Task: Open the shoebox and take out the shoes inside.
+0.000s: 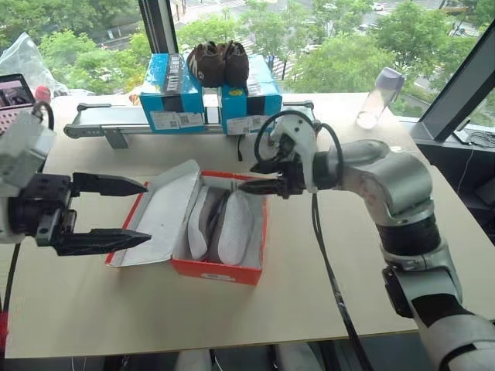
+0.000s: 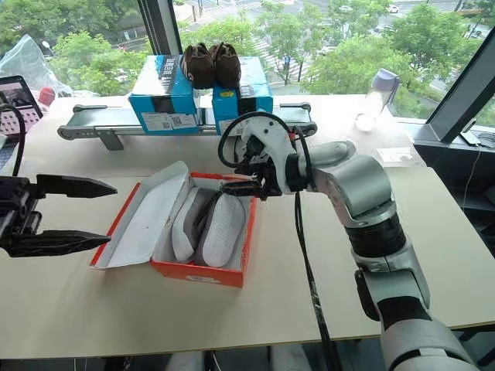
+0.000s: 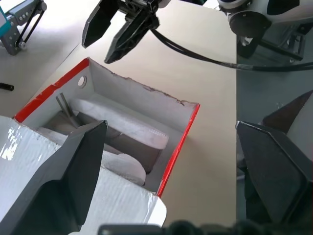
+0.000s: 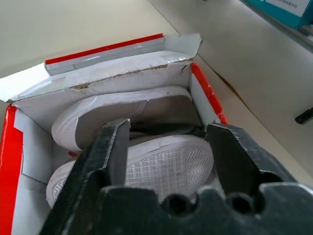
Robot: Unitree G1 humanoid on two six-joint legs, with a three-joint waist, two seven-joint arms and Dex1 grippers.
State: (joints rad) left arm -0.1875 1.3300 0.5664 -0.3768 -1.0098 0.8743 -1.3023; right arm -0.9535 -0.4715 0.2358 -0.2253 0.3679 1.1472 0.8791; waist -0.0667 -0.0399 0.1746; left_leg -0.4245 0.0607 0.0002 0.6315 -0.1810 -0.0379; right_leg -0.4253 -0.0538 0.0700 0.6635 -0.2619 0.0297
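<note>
The white-soled shoe needs to be lifted out of the red shoebox (image 1: 218, 270), so my right gripper should next grab the shoe by its heel (image 1: 236, 205).
The red shoebox (image 1: 218, 270) stands open in the middle of the table, its white-lined lid (image 1: 160, 210) folded flat to the left. Inside lie the grey shoes (image 1: 223, 225) side by side, one showing its white sole (image 4: 164, 166). My left gripper (image 1: 147, 212) hovers over the lid's left side, fingers (image 3: 73, 171) spread wide and open, holding nothing. My right gripper (image 1: 249, 176) hangs just above the box's far right corner, pointing left and down. Its fingers (image 4: 111, 147) stand apart and open, with the shoes beyond them.
Two blue boxes (image 1: 172, 91) carrying a dark brown pair of shoes (image 1: 219, 62) sit at the back on a grey rail (image 1: 116, 117). A clear bottle (image 1: 380, 97) stands at the back right. A tablet (image 1: 15, 97) sits at the far left. Bare tabletop surrounds the box.
</note>
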